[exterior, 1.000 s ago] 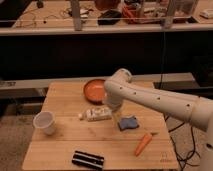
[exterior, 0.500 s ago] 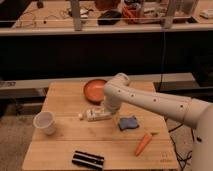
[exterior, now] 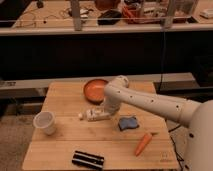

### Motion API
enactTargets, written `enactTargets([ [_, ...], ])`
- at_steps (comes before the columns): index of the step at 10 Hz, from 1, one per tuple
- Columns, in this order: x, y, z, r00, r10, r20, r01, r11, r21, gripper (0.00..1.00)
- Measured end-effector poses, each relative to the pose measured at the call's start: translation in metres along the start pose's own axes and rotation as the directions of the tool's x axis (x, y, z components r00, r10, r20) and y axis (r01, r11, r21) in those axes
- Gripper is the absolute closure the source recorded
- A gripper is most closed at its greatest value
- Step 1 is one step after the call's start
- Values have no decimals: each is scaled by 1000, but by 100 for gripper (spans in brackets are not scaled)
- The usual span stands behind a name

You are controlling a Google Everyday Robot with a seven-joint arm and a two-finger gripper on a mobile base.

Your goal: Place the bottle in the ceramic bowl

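The gripper should place the bottle in the ceramic bowl (exterior: 94, 90), so it should next grab the bottle by its base end (exterior: 106, 114), opposite the cap.
The whitish bottle (exterior: 93, 115) lies on its side on the wooden table (exterior: 60, 100), with its small white cap pointing left. Just behind it stands the orange-brown ceramic bowl (exterior: 94, 90), which holds nothing. My white arm reaches in from the right and bends down. My gripper (exterior: 104, 113) is at the bottle's right end, low over the table, and stands open. The bottle rests on the table. The arm's wrist hides the bottle's base.
A translucent white cup (exterior: 44, 122) stands at the left of the table. A blue sponge (exterior: 128, 123) lies right of the bottle and an orange carrot (exterior: 143, 143) lies nearer the front right. A black flat object (exterior: 88, 159) sits at the front edge.
My arm has come down and slightly left, bringing the gripper onto the bottle's right end. The bottle, bowl and the other things have stayed where they were.
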Motion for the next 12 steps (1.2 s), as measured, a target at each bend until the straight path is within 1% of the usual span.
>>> enactTargets([
  [6, 6, 1, 9, 1000, 3, 0, -3, 1000, -6, 20],
  [7, 7, 1, 11, 1000, 2, 1, -2, 1000, -7, 22],
  [8, 6, 1, 11, 1000, 2, 2, -2, 1000, -7, 26],
  [9, 7, 0, 13, 1000, 3, 2, -3, 1000, -5, 26],
  [10, 6, -1, 14, 1000, 2, 2, -2, 1000, -8, 20],
  [11, 7, 0, 15, 1000, 2, 3, -2, 1000, -10, 20],
  [12, 7, 1, 16, 1000, 3, 3, -3, 1000, -11, 23],
])
